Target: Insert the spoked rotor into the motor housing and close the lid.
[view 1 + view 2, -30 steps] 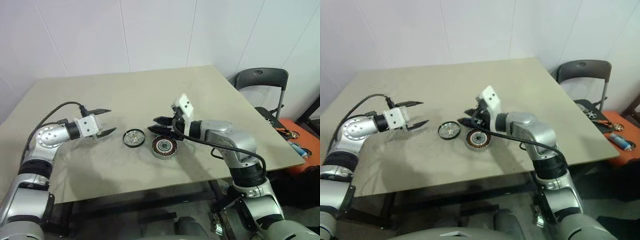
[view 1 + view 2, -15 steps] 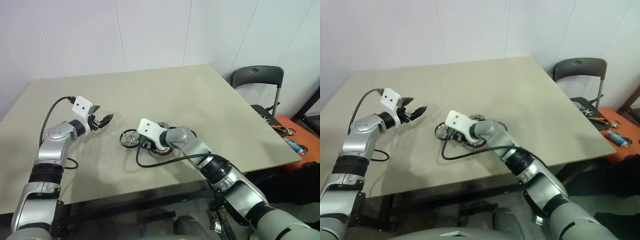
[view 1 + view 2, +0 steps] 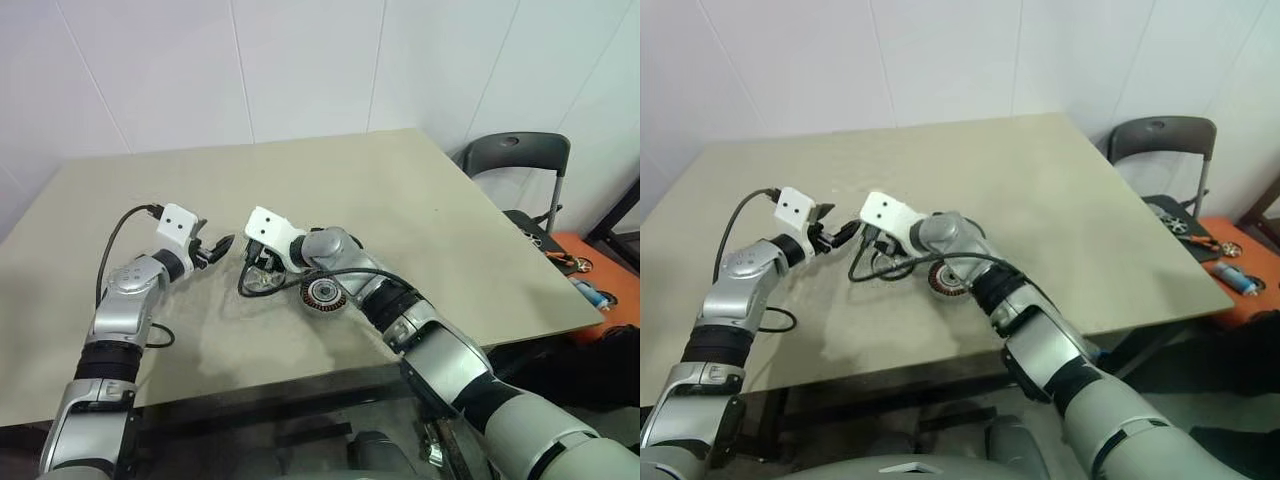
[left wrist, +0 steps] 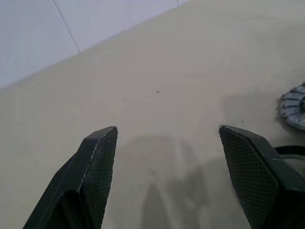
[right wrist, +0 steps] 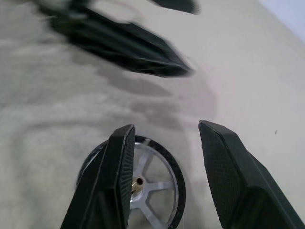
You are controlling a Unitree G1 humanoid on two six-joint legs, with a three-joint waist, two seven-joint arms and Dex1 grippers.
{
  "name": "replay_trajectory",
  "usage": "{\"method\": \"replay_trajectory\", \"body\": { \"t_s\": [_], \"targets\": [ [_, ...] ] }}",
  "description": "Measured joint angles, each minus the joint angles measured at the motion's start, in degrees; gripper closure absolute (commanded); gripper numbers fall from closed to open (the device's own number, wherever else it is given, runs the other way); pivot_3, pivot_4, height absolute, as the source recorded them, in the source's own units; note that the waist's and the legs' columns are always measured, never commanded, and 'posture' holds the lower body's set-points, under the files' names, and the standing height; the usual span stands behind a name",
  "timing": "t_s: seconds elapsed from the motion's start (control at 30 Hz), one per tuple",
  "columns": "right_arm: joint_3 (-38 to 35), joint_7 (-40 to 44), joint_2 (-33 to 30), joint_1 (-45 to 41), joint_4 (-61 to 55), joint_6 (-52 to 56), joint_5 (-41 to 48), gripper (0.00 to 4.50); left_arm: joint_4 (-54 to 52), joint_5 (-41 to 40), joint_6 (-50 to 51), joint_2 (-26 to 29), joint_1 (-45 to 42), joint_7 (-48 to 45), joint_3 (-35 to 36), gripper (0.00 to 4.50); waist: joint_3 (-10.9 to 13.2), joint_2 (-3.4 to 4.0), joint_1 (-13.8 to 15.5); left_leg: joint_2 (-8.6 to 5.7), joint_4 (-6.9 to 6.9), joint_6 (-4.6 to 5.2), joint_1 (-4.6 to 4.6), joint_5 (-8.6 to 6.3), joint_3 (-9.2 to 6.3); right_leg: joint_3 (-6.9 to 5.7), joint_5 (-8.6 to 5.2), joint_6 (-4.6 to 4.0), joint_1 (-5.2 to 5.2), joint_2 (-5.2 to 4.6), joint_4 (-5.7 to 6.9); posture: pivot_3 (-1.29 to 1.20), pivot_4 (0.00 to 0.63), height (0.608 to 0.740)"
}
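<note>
The rotor's brass middle (image 5: 138, 182) is below the fingers of my right gripper, so they would miss it if they closed now and need to first move lower.
The spoked rotor (image 5: 145, 191), a black-rimmed wheel with silver spokes, lies flat on the table (image 3: 400, 200). My right gripper (image 5: 165, 126) hovers open just above it, with one finger over its rim and the other beside it. In the head views the right gripper (image 3: 262, 267) hangs over the rotor (image 3: 256, 285). The motor housing (image 3: 324, 293), showing its copper windings, stands just right of it. My left gripper (image 3: 222, 246) is open and empty, close to the left of the right gripper. A ribbed grey round part (image 4: 293, 106) sits at the edge of the left wrist view. The lid is hidden.
A black cable (image 3: 300, 283) from my right wrist loops over the table around the rotor and housing. A dark chair (image 3: 515, 160) stands off the table's right side. An orange surface there holds small items (image 3: 590, 285) such as a blue bottle. A white wall lies beyond the far table edge.
My right arm swung left from the housing to above the rotor, its wrist rolling. The left gripper rolled and dipped a little. The head camera also shifted.
</note>
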Motion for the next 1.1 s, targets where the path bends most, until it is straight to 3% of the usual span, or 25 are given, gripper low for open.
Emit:
{"method": "replay_trajectory", "body": {
  "t_s": [0.23,0.6,0.7,0.87,1.1],
  "targets": [
    [-3.3,-1.0,2.6,0.2,10.4,1.4,0.0,2.25,-2.2,0.2,0.3,-0.7,0.9,0.8,0.0,0.89,0.0,0.02,-0.1,0.00,0.00,0.00,-0.02,0.00,0.00,0.00,0.00,0.00,-0.02,0.00,-0.01,0.00,0.000,0.740],
    [-4.8,-1.6,3.3,0.2,12.3,1.1,-0.8,2.25,-2.6,0.7,0.4,-1.2,1.7,1.8,0.3,0.89,0.0,0.03,-0.6,0.00,0.00,0.00,-0.01,0.00,0.00,0.00,0.00,0.01,-0.02,0.01,0.01,0.00,0.000,0.740],
    [-4.8,-1.6,3.3,0.2,12.3,0.8,-1.1,2.89,-2.6,1.0,0.4,-1.2,2.0,1.8,0.3,0.86,0.0,0.03,-0.6,0.00,0.00,0.00,-0.01,0.00,0.00,0.00,0.00,0.01,-0.02,0.01,0.01,0.00,0.000,0.740],
    [-4.7,-1.4,3.3,0.8,12.0,0.1,-1.6,4.41,-2.6,1.4,0.3,-1.4,2.1,1.9,0.4,0.86,0.0,0.03,-0.6,0.00,0.03,0.00,0.00,0.00,-0.01,0.00,0.00,0.01,0.00,0.00,0.02,0.00,0.000,0.740],
    [-4.3,-1.1,3.3,1.1,11.2,0.2,-2.0,4.41,-2.5,1.5,0.2,-1.8,2.2,1.9,0.4,0.86,0.0,0.03,-0.7,0.00,0.02,0.00,0.00,0.00,-0.01,0.00,0.00,0.01,0.00,0.00,0.03,0.00,0.000,0.740]
  ]
}}
